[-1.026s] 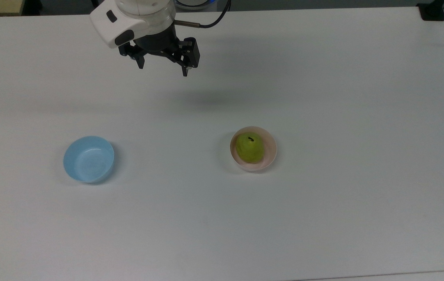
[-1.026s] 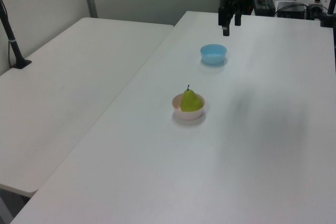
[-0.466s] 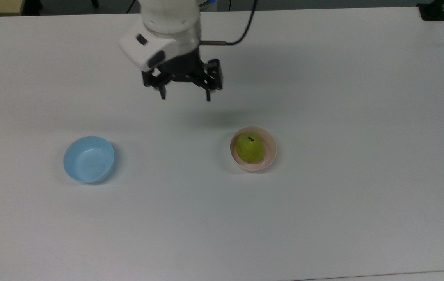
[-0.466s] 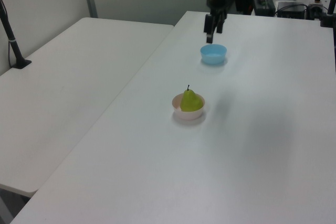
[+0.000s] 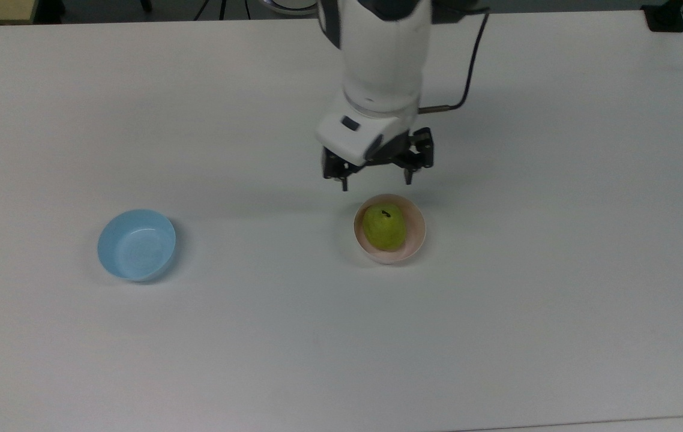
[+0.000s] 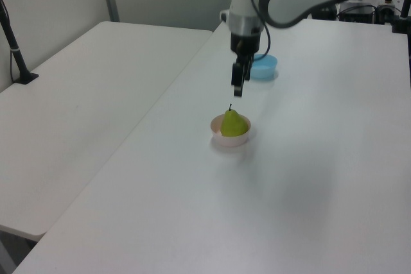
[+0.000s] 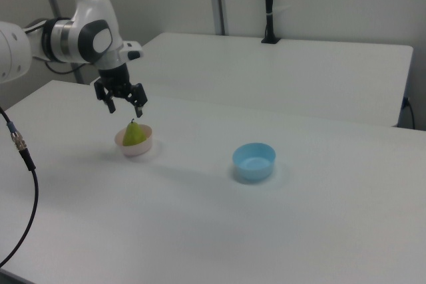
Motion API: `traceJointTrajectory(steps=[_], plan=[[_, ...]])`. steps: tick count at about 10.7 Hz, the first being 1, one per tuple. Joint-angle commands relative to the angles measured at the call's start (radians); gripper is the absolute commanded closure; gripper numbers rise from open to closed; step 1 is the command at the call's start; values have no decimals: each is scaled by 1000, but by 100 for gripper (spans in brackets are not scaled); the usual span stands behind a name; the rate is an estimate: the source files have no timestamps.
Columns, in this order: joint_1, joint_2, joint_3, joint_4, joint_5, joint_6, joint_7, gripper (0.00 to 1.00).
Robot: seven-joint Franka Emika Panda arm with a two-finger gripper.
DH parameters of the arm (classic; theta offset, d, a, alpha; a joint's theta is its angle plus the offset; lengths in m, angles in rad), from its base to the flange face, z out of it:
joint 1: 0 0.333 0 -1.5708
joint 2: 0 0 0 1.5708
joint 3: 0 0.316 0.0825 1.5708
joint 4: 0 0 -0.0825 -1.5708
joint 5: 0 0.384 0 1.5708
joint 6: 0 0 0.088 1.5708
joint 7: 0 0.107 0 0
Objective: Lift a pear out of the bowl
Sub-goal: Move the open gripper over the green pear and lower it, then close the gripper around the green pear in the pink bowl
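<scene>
I need to pick the yellow-green pear from the pale pink bowl (image 6: 225,139), so my gripper should next grab it around its wide, round part.
A yellow-green pear (image 5: 384,227) (image 6: 234,123) (image 7: 134,134) with a short dark stem stands upright in the pale pink bowl (image 5: 416,237) (image 6: 225,139) (image 7: 137,149). My gripper (image 5: 376,181) (image 6: 237,88) (image 7: 126,110) hangs open in the air above the bowl, its fingers pointing down and apart. In the top view it sits just beyond the bowl's far rim. In the right view its fingertips are a little above the pear's stem. Nothing is between the fingers.
A light blue bowl (image 5: 136,244) (image 6: 262,67) (image 7: 253,161) stands empty on the white table (image 5: 557,300), well off to the top view's left of the pink bowl. A second white table (image 6: 83,94) adjoins in the left view. A black cable (image 7: 26,184) hangs at the right view's left.
My gripper has travelled from the far side of the table toward the pink bowl, rightward and nearer in the top view, and lower. It stays open. Pear and bowls have not moved.
</scene>
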Motion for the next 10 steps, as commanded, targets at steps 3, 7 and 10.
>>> traceJointTrajectory(steps=[3,7,10], plan=[[50,102,-16,-13,-2,110,3,0],[45,146,-17,-13,-26,146,4,23],[42,154,-17,-15,-34,146,1,41]])
